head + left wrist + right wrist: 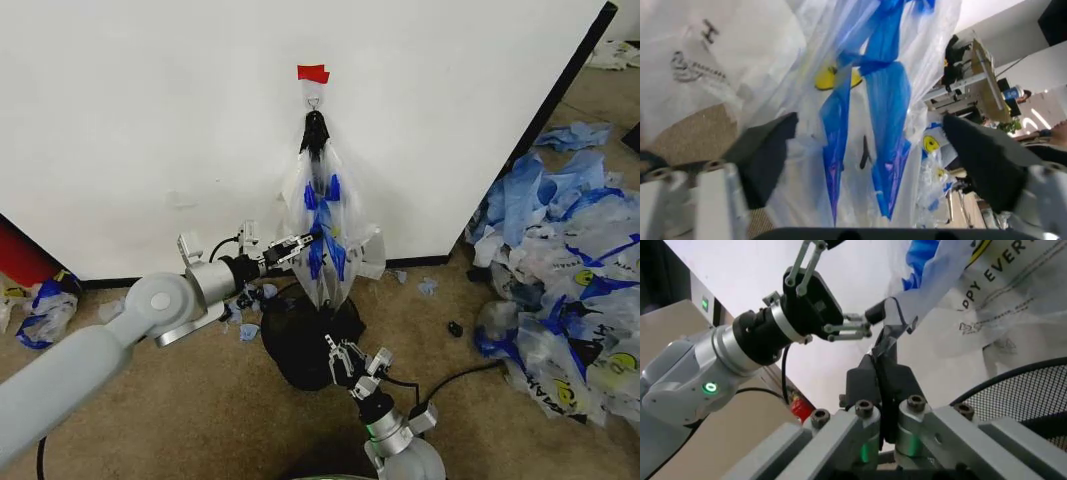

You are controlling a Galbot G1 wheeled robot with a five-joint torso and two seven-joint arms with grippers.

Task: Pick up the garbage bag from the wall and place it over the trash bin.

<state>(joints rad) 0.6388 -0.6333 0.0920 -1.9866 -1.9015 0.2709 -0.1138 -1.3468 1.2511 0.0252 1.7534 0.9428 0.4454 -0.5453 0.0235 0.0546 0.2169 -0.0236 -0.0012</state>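
Observation:
The garbage bag's whitish film (298, 200) hangs slack. My left gripper next needs to grab the garbage bag by the hanging end of its blue handle (316, 262).
The garbage bag (325, 215) hangs from a small hook (314, 101) under a red tape patch (312, 73) on the white wall (150, 130). It is whitish with blue handles and a yellow print (833, 77). My left gripper (312, 240) reaches its lower half from the left. It is open, and in the left wrist view the dark pads (767, 160) stand wide apart with the bag (867, 125) between them. The black mesh trash bin (285, 335) stands on the floor right below the bag. My right gripper (345, 352) hovers at the bin's near side, fingers (897, 382) shut and holding the bag's bottom tip.
A big pile of similar bags (560, 270) covers the floor at the right, beyond the wall's black edge. A red object (20, 255) and one loose bag (45, 310) lie far left. Blue scraps (250, 300) sit at the wall's base. A small black item (454, 328) lies on the carpet.

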